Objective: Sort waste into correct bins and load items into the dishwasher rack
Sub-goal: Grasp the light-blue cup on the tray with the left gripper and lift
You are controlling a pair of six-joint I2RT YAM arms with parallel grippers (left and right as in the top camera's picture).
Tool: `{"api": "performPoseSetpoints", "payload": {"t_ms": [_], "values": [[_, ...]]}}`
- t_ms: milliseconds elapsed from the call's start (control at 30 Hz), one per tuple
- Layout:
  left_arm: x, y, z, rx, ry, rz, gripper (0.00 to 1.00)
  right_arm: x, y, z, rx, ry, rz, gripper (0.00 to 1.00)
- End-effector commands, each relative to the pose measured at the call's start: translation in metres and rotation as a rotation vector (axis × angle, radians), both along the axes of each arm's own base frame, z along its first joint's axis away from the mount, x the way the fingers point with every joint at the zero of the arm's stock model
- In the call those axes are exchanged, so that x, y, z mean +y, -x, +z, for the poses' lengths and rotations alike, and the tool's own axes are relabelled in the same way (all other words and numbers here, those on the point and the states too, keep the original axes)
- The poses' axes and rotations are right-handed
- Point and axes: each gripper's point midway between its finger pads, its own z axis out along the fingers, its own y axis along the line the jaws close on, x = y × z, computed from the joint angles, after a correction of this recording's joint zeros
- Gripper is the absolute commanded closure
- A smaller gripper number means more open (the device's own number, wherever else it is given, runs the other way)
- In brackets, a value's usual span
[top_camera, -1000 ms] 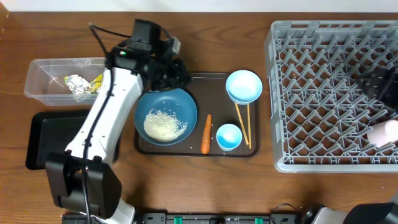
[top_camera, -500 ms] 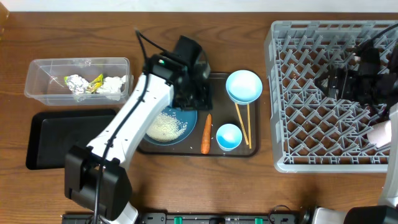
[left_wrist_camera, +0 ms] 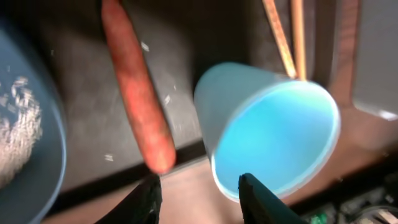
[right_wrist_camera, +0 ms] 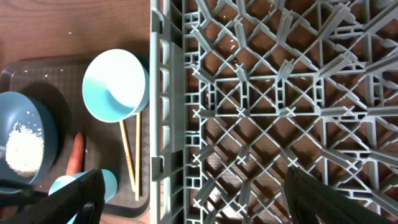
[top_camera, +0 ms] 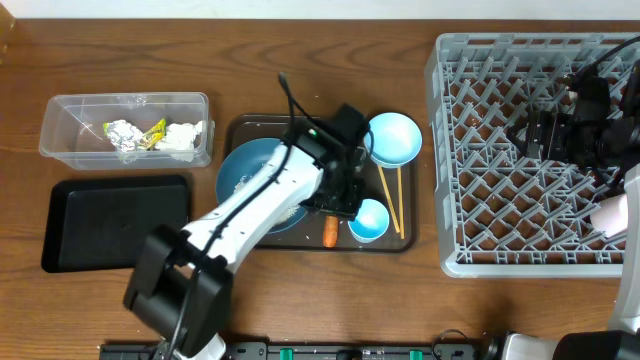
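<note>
My left gripper grabs the small light-blue cup by its near rim (top_camera: 368,238) next. That leaves the cup's far side free to hand over.
My left gripper (top_camera: 341,205) hovers over the brown serving tray (top_camera: 250,128), jaws open (left_wrist_camera: 200,186) and nothing between them. Just ahead of its fingertips lie the orange carrot (left_wrist_camera: 137,93) and the small light-blue cup (left_wrist_camera: 273,134). The chopsticks (top_camera: 392,200) lie right of them, below the larger light-blue bowl (top_camera: 393,138). Rice sits in the dark-blue bowl (top_camera: 250,172). Foil (top_camera: 121,133), wrapper (top_camera: 152,134) and white paper (top_camera: 184,136) are in the clear tub (top_camera: 70,110). My right gripper (top_camera: 545,135) hangs wide open (right_wrist_camera: 199,199) above the grey rack (top_camera: 500,230). The pink cup (top_camera: 615,214) lies in the rack.
The black tray (top_camera: 115,222) lies below the clear tub at the left. My left arm crosses over the dark-blue bowl and hides part of it. The rack's left wall (right_wrist_camera: 163,112) stands close to the serving tray's right edge.
My left arm swung to the front and right from the far edge of the dark-blue bowl to above the carrot and small light-blue cup, its jaws widening. The right arm moved left over the rack, then stayed still.
</note>
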Motion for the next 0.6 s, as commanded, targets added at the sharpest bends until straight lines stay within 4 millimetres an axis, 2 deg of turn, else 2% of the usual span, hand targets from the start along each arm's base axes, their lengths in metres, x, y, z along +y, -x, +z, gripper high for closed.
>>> {"api": "performPoseSetpoints", "payload": {"t_ms": [0,67,100,233,400,500,567], "values": [[0.005,-0.003,-0.022,0.001,-0.053,-0.006,0.58,0.003,0.001,-0.003,0.008,0.006,0.021,0.15],[0.003,-0.002,-0.031,0.025,-0.059,-0.001,0.59,0.003,0.001,-0.003,0.008,0.006,0.021,0.15],[0.004,-0.001,-0.035,0.034,-0.066,0.003,0.62,0.003,0.001,-0.003,0.008,0.006,0.021,0.15],[0.004,-0.002,-0.041,0.045,-0.075,0.003,0.92,0.003,0.001,-0.003,0.008,0.006,0.021,0.15],[0.001,-0.012,-0.032,0.014,-0.050,0.015,0.94,0.001,0.001,-0.004,0.012,0.020,0.014,0.14],[0.000,-0.018,-0.013,0.021,0.013,0.034,0.94,0.000,0.001,-0.004,0.014,0.025,0.012,0.13],[0.000,-0.025,0.007,0.026,0.098,0.058,0.94,0.000,0.001,-0.004,0.013,0.025,0.012,0.12]]}}
